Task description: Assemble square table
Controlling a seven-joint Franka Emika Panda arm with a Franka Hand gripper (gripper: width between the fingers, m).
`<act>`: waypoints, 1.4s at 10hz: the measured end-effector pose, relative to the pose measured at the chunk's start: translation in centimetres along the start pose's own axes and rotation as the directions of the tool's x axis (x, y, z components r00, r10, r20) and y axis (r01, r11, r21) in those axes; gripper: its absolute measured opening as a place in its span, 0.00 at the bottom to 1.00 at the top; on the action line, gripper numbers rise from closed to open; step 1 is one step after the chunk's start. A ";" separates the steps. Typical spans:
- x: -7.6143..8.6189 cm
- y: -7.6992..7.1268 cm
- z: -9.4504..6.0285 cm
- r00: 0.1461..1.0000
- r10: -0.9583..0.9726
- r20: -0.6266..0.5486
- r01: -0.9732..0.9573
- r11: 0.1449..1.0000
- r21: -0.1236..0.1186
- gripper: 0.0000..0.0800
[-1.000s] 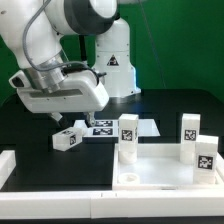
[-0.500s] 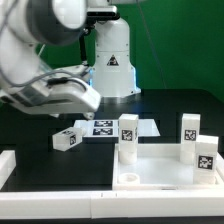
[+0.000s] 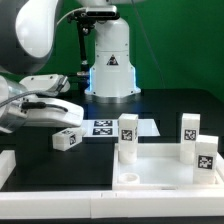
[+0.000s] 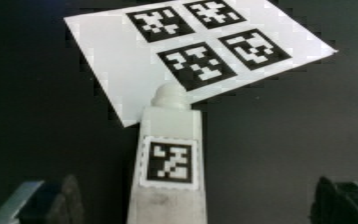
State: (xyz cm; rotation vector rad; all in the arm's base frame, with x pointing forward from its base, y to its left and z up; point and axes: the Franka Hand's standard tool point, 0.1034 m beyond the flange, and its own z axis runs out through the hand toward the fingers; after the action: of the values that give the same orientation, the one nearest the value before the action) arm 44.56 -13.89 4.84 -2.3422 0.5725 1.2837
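My gripper is to grab its tagged section [image 3: 72,139] next, and that leaves the narrow tip of the leg free to go into the table panel [image 3: 160,172].
The square table's white panel [image 3: 160,172] lies at the exterior view's right with three tagged white legs standing on it: one [image 3: 128,136] at its far-left corner and two [image 3: 188,134] [image 3: 205,156] on its right side. A fourth leg [image 3: 67,138] lies loose on the black table, left of the marker board [image 3: 110,128]. My gripper [image 3: 58,124] hangs just above that leg. In the wrist view the leg [image 4: 167,165] lies lengthwise between the dark fingers [image 4: 51,200], nearer one of them, with the gripper [image 4: 201,203] open and touching nothing.
The marker board [image 4: 185,50] lies just beyond the loose leg's far end. White border bars run along the front [image 3: 100,203] and the left [image 3: 5,165] of the table. The robot's base [image 3: 110,60] stands behind.
The arm has swung toward the exterior view's left and lowered, bringing the hand down over the loose leg. No part has moved; the jaws stay open.
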 end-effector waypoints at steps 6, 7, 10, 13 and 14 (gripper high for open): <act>1.4 1.3 4.5 0.998 0.042 0.044 -0.042 0.999 -0.009 0.81; 1.4 1.3 4.5 0.998 0.043 0.044 -0.043 0.999 -0.009 0.81; 1.4 1.3 4.6 0.998 0.044 0.045 -0.044 0.999 -0.009 0.52; 1.4 1.2 4.2 0.998 0.042 0.039 -0.042 0.999 -0.010 0.35; 0.2 0.1 2.7 0.999 0.022 0.037 -0.022 1.000 -0.006 0.35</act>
State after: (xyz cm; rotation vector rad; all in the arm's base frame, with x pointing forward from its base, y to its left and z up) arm 42.70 -12.60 3.33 -2.3176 0.5846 1.3378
